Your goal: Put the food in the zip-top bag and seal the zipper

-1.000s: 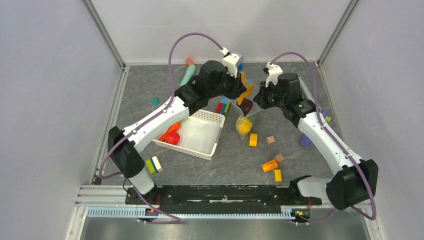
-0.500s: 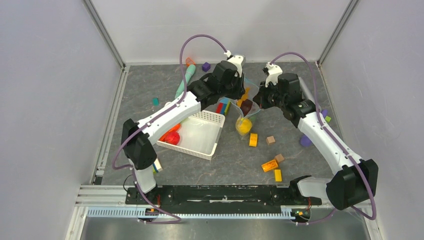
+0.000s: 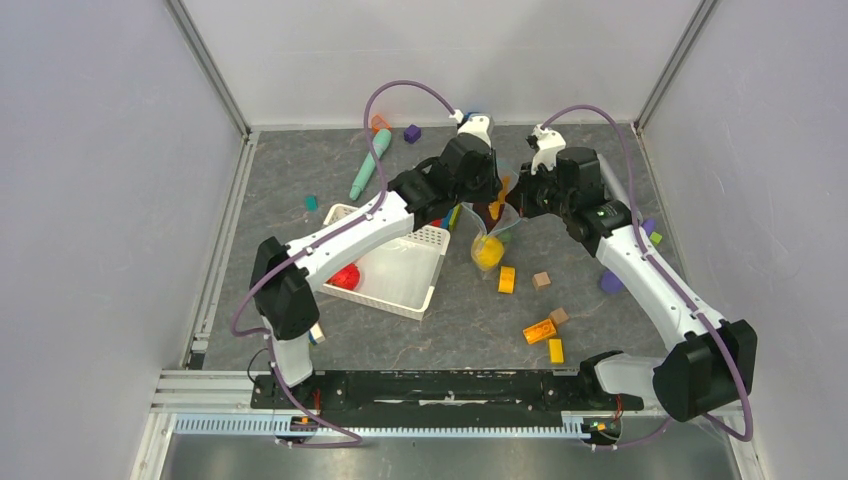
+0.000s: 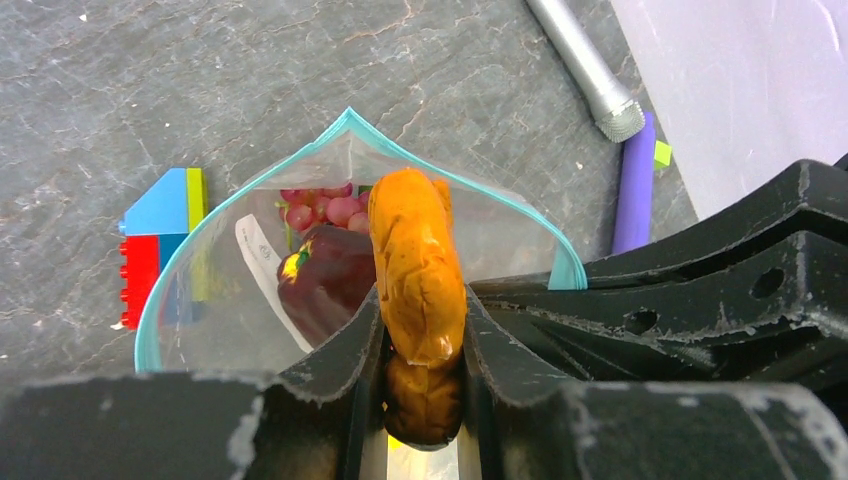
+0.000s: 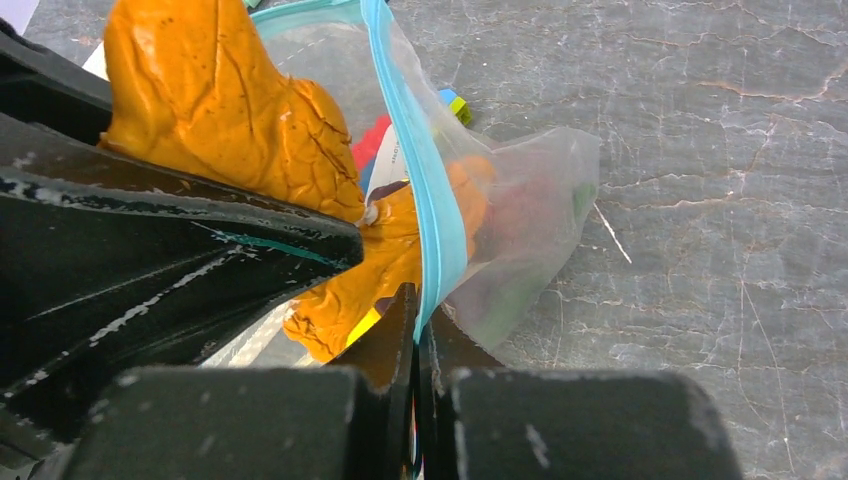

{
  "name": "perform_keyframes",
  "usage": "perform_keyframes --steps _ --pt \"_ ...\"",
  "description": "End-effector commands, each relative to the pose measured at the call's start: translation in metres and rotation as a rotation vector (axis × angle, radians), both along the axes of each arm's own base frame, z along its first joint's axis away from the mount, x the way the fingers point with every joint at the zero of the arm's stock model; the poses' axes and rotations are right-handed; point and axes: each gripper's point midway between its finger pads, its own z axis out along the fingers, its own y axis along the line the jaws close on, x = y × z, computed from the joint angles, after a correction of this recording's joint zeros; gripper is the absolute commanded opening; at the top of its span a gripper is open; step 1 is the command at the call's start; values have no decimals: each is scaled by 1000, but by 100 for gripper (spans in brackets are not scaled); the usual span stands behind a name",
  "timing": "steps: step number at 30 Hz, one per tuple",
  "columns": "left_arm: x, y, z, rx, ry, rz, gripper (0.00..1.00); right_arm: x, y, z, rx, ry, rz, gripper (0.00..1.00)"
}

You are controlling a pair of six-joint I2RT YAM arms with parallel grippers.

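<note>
My left gripper lets go of the lumpy orange piece of food next, since its lower end is inside the bag's opening and it would fall into the bag (image 3: 489,238).
The clear zip-top bag (image 3: 489,238) hangs open from my right gripper (image 3: 520,207), which is shut on its light-blue zipper (image 5: 410,150) edge. My left gripper (image 3: 492,196) is shut on the orange ginger root (image 4: 415,265) and holds it tip-down in the bag's mouth (image 4: 340,125). Inside the bag (image 4: 215,300) lie a dark maroon fruit (image 4: 325,280), purple grapes (image 4: 325,210) and a yellow piece (image 3: 488,252). In the right wrist view the ginger root (image 5: 210,110) is right beside the zipper strip, with my right gripper (image 5: 416,310) pinching the strip.
The white mesh basket (image 3: 400,275) left of the bag holds a red toy (image 3: 345,277). A teal marker toy (image 3: 363,170) and purple block (image 3: 412,133) lie at the back. Orange, yellow and wooden blocks (image 3: 540,330) are scattered front right. A coloured brick (image 4: 160,240) lies beside the bag.
My left arm has swung right and down, bringing the ginger root from above the bag into its open mouth. The right gripper has kept its hold on the zipper edge.
</note>
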Motion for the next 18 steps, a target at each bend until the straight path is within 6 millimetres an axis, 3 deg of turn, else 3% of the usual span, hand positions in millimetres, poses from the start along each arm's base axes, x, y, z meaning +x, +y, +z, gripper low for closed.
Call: perform_keyframes --steps 1,4,9,14,15,16,18 --pt "8 -14 12 -114 -14 61 14 2 6 26 51 -84 21 0" --pt "7 -15 8 -116 0 70 16 1 7 28 55 -86 23 0" --pt "4 -16 2 -98 3 57 33 2 6 29 55 -90 20 0" --pt "0 -15 1 -77 0 32 62 1 5 30 52 -95 18 0" --pt "-1 -15 2 -74 -5 27 85 1 5 30 50 -95 16 0" --pt "-2 -13 4 -68 -13 21 99 2 4 30 48 -95 14 0" --pt "-5 -12 10 -61 -31 -3 100 2 4 30 47 -96 11 0"
